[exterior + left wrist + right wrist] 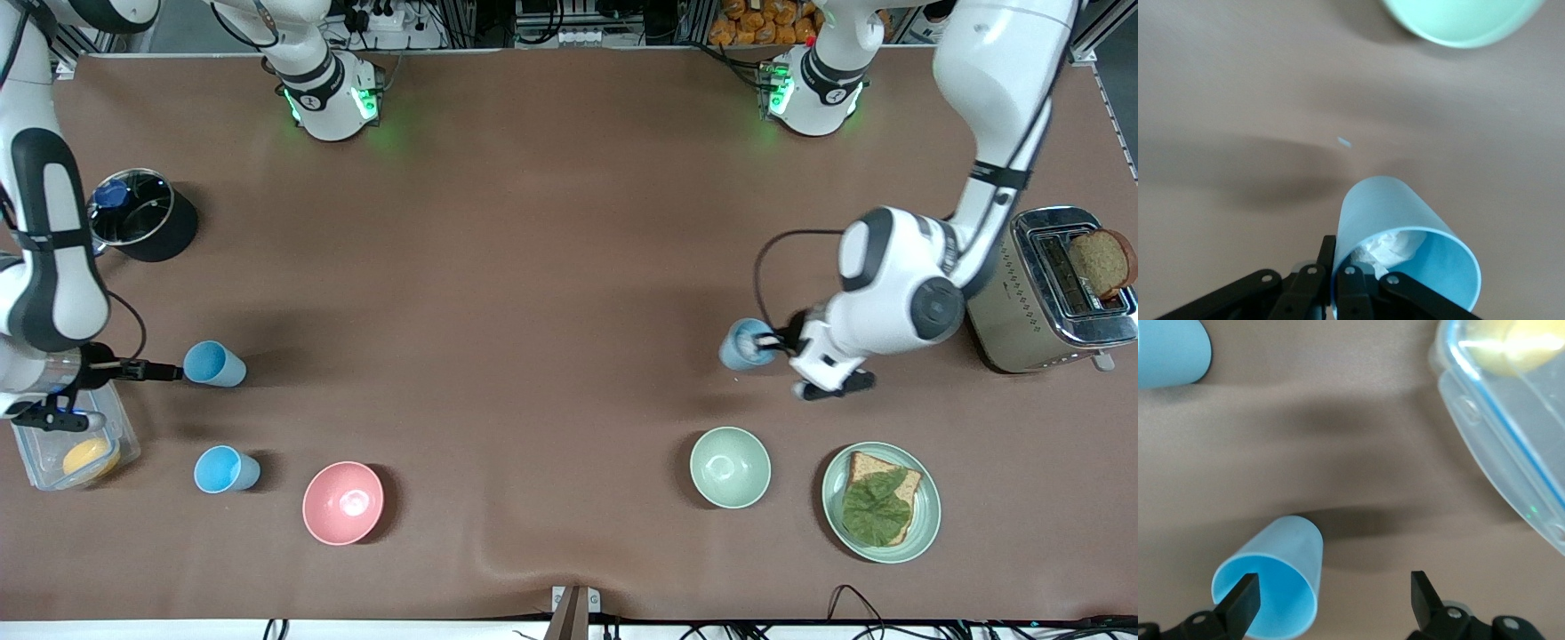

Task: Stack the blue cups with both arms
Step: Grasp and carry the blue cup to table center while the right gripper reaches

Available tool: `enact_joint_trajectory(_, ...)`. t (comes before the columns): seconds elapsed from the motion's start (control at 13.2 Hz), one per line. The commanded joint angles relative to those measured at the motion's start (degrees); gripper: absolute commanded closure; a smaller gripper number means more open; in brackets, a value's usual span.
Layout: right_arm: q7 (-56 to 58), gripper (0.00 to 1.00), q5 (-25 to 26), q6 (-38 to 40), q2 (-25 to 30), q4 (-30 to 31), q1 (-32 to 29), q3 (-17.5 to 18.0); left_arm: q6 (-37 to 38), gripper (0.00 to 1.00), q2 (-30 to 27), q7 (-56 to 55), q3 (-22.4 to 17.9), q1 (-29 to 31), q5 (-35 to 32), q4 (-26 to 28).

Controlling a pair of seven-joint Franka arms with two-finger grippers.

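Note:
The nearer sky blue cup should be picked up next by its rim (194, 378) with my right gripper, so it can be stacked with the pale grey-blue cup (743, 345).
A pale grey-blue cup (743, 345) (1391, 213) with a white scrap inside is held up off the table toward the left arm's end. My left gripper (777, 342) (1337, 260) is shut on its rim, one finger inside and one outside. Two sky blue cups stand toward the right arm's end. My right gripper (171, 372) (1335, 600) is open at the farther cup (215, 364) (1275, 580). One finger is above its mouth and the other well outside. The nearer cup (228, 469) (1170, 350) stands free.
A clear container (53, 462) (1511, 440) holding something yellow sits under the right wrist. A pink bowl (343, 503), a pale green bowl (730, 468) (1465, 20) and a plate (925, 524) of bread lie near the front. A toaster (1031, 311) and a black pot (151, 222) stand at the ends.

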State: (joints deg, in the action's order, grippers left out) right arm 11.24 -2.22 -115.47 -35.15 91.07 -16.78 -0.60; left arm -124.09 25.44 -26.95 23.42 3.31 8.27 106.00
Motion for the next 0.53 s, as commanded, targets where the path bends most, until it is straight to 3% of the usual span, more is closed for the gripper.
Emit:
enact_joint_trajectory(0.0, -1.3, 0.00, -0.7, -2.2, 1.5, 4.1, 0.3, -0.1, 0.9, 1.00, -0.5, -9.9, 3.6, -1.2, 0.9, -0.6)
enact_joint_trajectory(0.3, -1.7, 0.00, -0.9, -2.5, 1.0, 5.4, 0.3, -0.1, -0.5, 1.00, 0.1, -23.1, 3.6, -9.4, 0.3, -2.1)
enact_joint_trajectory(0.38, -1.8, 0.26, -1.0, -2.3, 1.0, 5.4, 0.3, -0.1, -1.9, 1.00, 0.2, -25.7, 3.7, -10.8, 0.3, -2.1)
enact_joint_trajectory(0.46, -1.8, 0.63, -1.1, -2.3, 1.0, 5.9, 0.3, -0.1, -3.0, 1.00, 0.3, -29.0, 3.7, -12.8, 0.3, -2.1)
